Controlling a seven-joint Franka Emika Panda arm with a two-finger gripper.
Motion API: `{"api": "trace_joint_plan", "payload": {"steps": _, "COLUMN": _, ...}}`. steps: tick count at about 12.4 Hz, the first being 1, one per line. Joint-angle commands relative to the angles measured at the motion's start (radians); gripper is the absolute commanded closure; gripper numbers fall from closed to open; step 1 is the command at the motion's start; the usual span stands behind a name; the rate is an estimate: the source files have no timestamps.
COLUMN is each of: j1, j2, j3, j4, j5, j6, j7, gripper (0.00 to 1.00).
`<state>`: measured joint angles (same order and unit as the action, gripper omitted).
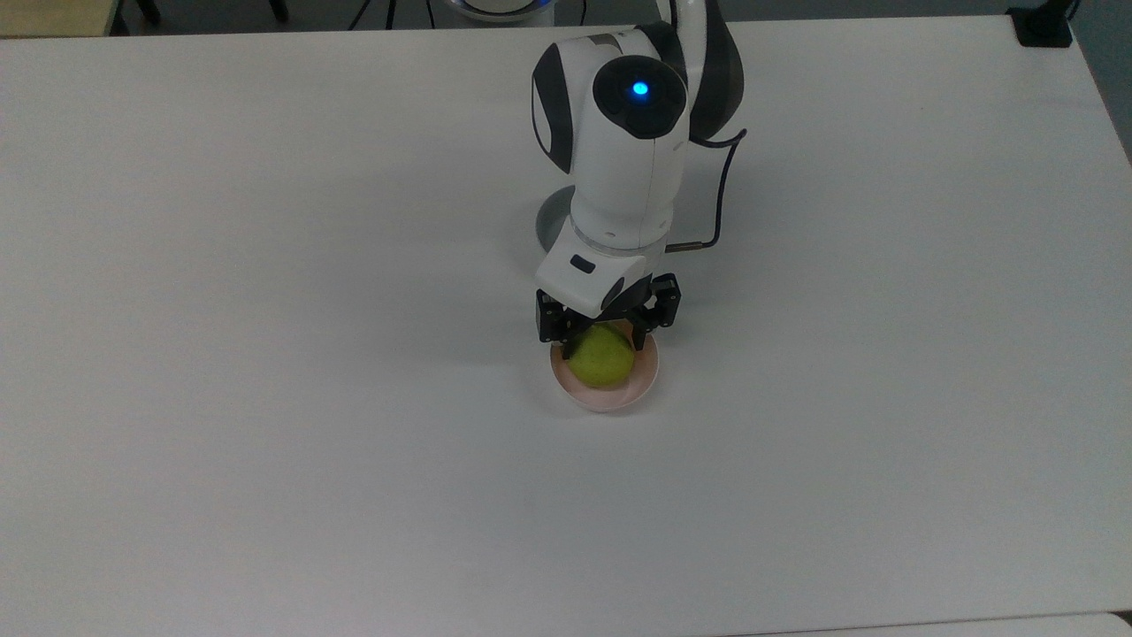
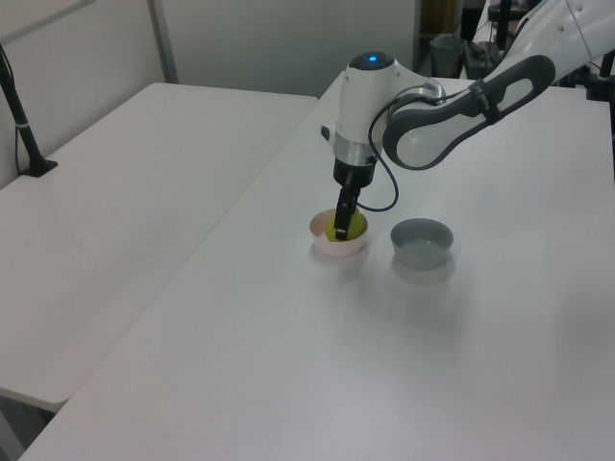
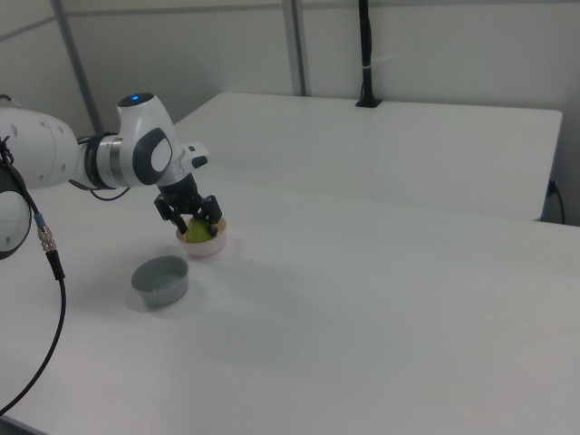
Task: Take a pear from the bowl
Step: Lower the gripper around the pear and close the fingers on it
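Observation:
Next, my gripper grabs the yellow-green pear by its rounded body (image 2: 356, 229) to get the pear out of the pink bowl (image 2: 333, 250).
The yellow-green pear (image 1: 602, 364) lies in the shallow pale pink bowl (image 1: 613, 402) near the table's middle. My gripper (image 1: 602, 345) hangs straight down over it, open, with one black finger on each side of the fruit's upper part; the gripper body hides the stem end. In the left view the gripper (image 2: 341, 229) reaches into the pink bowl (image 2: 333, 250) in front of the pear (image 2: 355, 227). The right view shows the fingers spread around the pear (image 3: 197, 232) inside the bowl (image 3: 211, 247).
A deeper grey bowl (image 2: 421, 242) stands close beside the pink one, at the left view's right; it is at lower left in the right view (image 3: 159, 281). The top view shows its rim (image 1: 547, 218) behind the arm. A second white table (image 2: 115, 202) adjoins.

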<state>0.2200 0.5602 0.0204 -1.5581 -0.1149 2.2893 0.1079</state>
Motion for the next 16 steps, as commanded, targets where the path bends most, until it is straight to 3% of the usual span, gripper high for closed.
{"api": "trace_joint_plan", "payload": {"steps": 1, "j1": 0.021, "j2": 0.015, "j3": -0.011, "j4": 0.009, "j5": -0.028, "j6": 0.016, "j7": 0.027, "gripper": 0.24}}
{"api": "trace_joint_plan", "payload": {"steps": 4, "j1": 0.019, "j2": 0.015, "j3": -0.011, "j4": 0.007, "j5": -0.034, "j6": 0.016, "j7": 0.027, "gripper": 0.54}}
{"api": "trace_joint_plan", "payload": {"steps": 5, "j1": 0.019, "j2": 0.015, "j3": -0.011, "j4": 0.007, "j5": -0.034, "j6": 0.016, "j7": 0.026, "gripper": 0.59}}
{"api": "trace_joint_plan", "payload": {"steps": 9, "j1": 0.015, "j2": 0.000, "j3": -0.011, "j4": 0.009, "j5": -0.035, "j6": 0.009, "j7": 0.018, "gripper": 0.69}}
{"api": "trace_joint_plan", "payload": {"steps": 16, "j1": 0.012, "j2": -0.075, "j3": -0.010, "j4": 0.010, "j5": -0.023, "j6": -0.085, "j7": 0.018, "gripper": 0.69}}
